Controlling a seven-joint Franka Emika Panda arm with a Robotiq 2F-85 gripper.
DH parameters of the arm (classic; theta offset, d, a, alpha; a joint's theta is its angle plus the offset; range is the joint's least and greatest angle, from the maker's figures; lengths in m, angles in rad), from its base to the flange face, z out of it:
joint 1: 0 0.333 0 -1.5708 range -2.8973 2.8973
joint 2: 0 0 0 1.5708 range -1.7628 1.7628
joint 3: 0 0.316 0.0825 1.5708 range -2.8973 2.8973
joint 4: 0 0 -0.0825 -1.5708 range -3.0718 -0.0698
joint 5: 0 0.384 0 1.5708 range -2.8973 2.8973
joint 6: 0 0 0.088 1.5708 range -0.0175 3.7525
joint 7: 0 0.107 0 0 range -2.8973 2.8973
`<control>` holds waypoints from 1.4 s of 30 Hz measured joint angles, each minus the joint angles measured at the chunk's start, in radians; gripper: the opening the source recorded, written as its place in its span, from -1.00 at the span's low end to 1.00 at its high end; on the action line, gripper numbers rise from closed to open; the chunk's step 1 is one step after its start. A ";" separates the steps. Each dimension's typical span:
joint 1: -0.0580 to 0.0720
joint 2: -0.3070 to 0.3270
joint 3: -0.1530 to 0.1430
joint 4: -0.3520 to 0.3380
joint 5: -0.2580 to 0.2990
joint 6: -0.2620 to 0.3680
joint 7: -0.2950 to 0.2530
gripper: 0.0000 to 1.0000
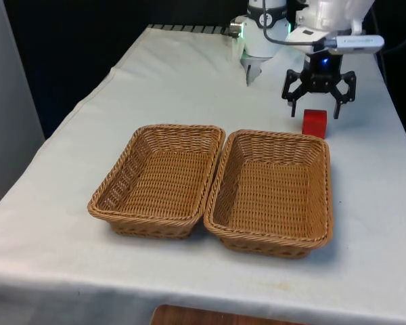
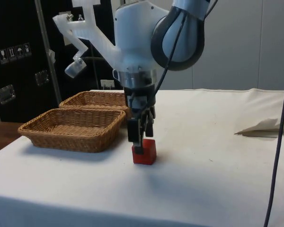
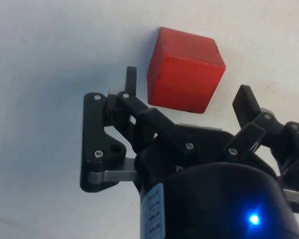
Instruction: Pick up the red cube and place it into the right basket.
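My gripper is going to grab the red cube (image 1: 314, 123) next by two opposite sides, so that it can carry the cube into the basket (image 1: 155, 179).
The red cube (image 1: 314, 123) rests on the white cloth just behind the far rim of the right basket (image 1: 277, 136), an empty wicker tray. My gripper (image 1: 315, 110) hangs open low over the cloth, right at the cube's far side. In the side view its fingertips (image 2: 138, 144) reach down to the cube (image 2: 145, 152), level with its top half. From the wrist, the cube (image 3: 185, 69) lies between and slightly beyond the two spread fingers (image 3: 131, 79), touching neither. The right basket (image 2: 61, 137) is the nearer one in the side view.
The left basket (image 1: 179, 128), also empty, stands against the right one, rim to rim. The table's edge at the front view's right (image 1: 400, 135) runs close by the cube. A fold of cloth (image 2: 265, 127) lies towards the robot's base.
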 measured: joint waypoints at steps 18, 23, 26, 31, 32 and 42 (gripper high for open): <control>-0.006 0.096 0.000 0.062 -0.001 0.002 0.002 1.00; -0.006 0.100 0.000 0.062 -0.001 0.002 0.002 0.17; -0.006 0.100 0.000 0.062 -0.001 0.002 0.002 -0.29; -0.006 0.101 0.000 0.062 -0.001 0.002 0.002 -0.96; -0.006 0.101 0.000 0.062 -0.001 0.002 0.002 -0.96; -0.005 0.083 0.003 0.064 -0.001 -0.008 0.013 -0.95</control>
